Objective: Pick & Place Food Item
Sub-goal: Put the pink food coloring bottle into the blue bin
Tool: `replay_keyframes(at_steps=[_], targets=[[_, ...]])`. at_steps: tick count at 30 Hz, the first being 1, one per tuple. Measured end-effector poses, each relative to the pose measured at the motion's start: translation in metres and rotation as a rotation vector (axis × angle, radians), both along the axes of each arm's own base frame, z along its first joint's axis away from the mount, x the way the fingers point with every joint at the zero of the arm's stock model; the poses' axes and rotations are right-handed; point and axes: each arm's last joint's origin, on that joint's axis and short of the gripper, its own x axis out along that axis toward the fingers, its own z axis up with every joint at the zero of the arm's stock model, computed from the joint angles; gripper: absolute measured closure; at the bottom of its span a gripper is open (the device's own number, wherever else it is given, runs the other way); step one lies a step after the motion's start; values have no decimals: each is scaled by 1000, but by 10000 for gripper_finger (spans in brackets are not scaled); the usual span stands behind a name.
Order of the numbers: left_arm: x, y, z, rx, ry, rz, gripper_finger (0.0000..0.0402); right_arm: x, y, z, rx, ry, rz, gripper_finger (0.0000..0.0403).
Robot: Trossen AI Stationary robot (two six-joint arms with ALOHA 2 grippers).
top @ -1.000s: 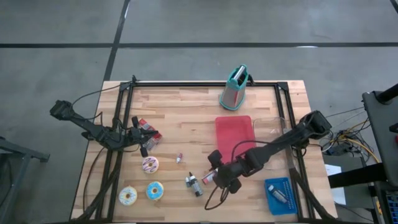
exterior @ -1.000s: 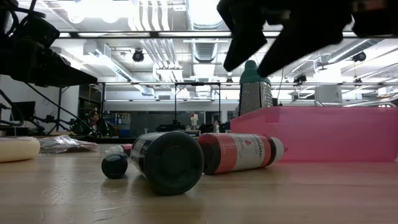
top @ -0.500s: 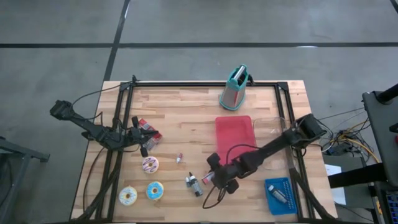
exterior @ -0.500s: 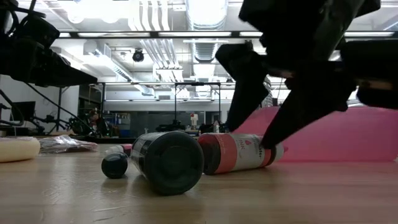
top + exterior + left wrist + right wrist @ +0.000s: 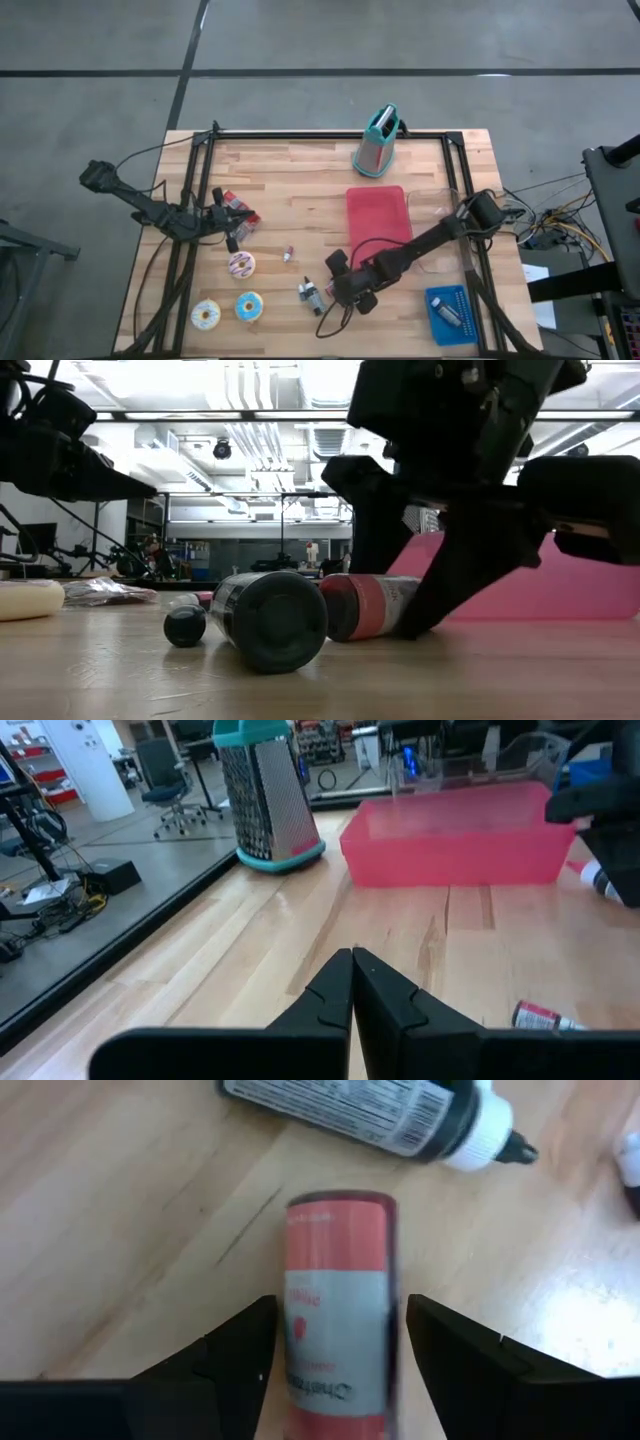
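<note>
I need to grip the red-labelled bottle by its labelled body (image 5: 338, 1340) with my right gripper next. Then it can go into the blue tray.
A red-labelled bottle (image 5: 338, 1295) lies on its side on the wooden table, beside a black bottle with a white cap (image 5: 375, 1115). My right gripper (image 5: 340, 1325) is open and low over the red bottle, one finger on each long side of it, the fingers along it and slanting down. In the low view both fingers reach the table around the red bottle (image 5: 362, 607). From above, my right gripper (image 5: 340, 288) hides this bottle. My left gripper (image 5: 352, 975) is shut and holds nothing; in the high view my left gripper (image 5: 231, 236) waits at the table's left.
A pink bin (image 5: 378, 215) lies just beyond the right arm, a teal grater (image 5: 376, 142) at the far edge. Three donuts (image 5: 241, 264) (image 5: 249, 305) (image 5: 206, 315) lie near left, a small tube (image 5: 287, 252) between. A blue tray (image 5: 449, 314) is near right.
My right gripper has come down, drifting a little toward the table's near left, until its open fingers stand on either side of the red bottle. The bottles have stayed where they lay.
</note>
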Motion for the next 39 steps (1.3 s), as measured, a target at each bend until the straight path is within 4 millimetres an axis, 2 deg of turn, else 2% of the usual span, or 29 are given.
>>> replay_keyframes(at_steps=[10, 19, 23, 33, 39], targets=[[0, 0, -1, 3, 7, 0, 390, 2, 1, 10, -5, 25, -3, 191], [0, 0, -1, 4, 8, 0, 390, 0, 0, 8, 3, 48, 5, 268], [0, 0, -1, 4, 8, 0, 390, 0, 0, 8, 12, 55, 10, 289], [0, 0, -1, 4, 8, 0, 390, 0, 1, 11, 11, 55, 11, 292], [0, 0, -1, 4, 7, 0, 390, 3, 1, 34, 19, -18, -7, 295]])
